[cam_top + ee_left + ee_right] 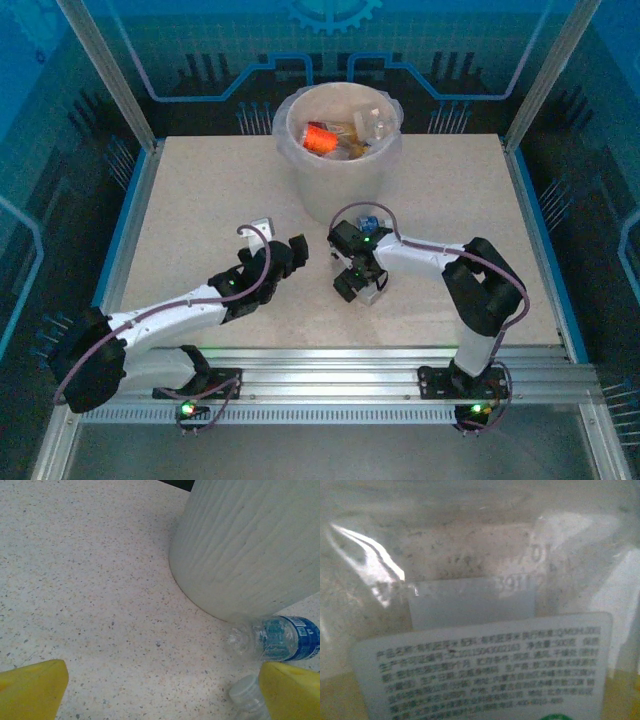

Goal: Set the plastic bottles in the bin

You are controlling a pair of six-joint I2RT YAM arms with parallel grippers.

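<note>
The bottle's label is between my right gripper's fingertips, which are level with the bottle's sides. My right gripper should close on the bottle now.
The bin stands at the back middle of the table with several plastic bottles inside, one orange-labelled. A blue-labelled bottle lies against the bin's base, the same bottle beside the bin wall in the left wrist view. A clear white-labelled bottle lies under my right gripper. In the right wrist view this bottle sits between the wide-apart jaws of the right gripper. My left gripper is open over bare table, and its yellow fingers hold nothing.
A pale bottle cap pokes in beside the left gripper's right finger. The tabletop is speckled beige, edged by metal frame posts and blue walls. Both arm bases sit on the rail at the near edge.
</note>
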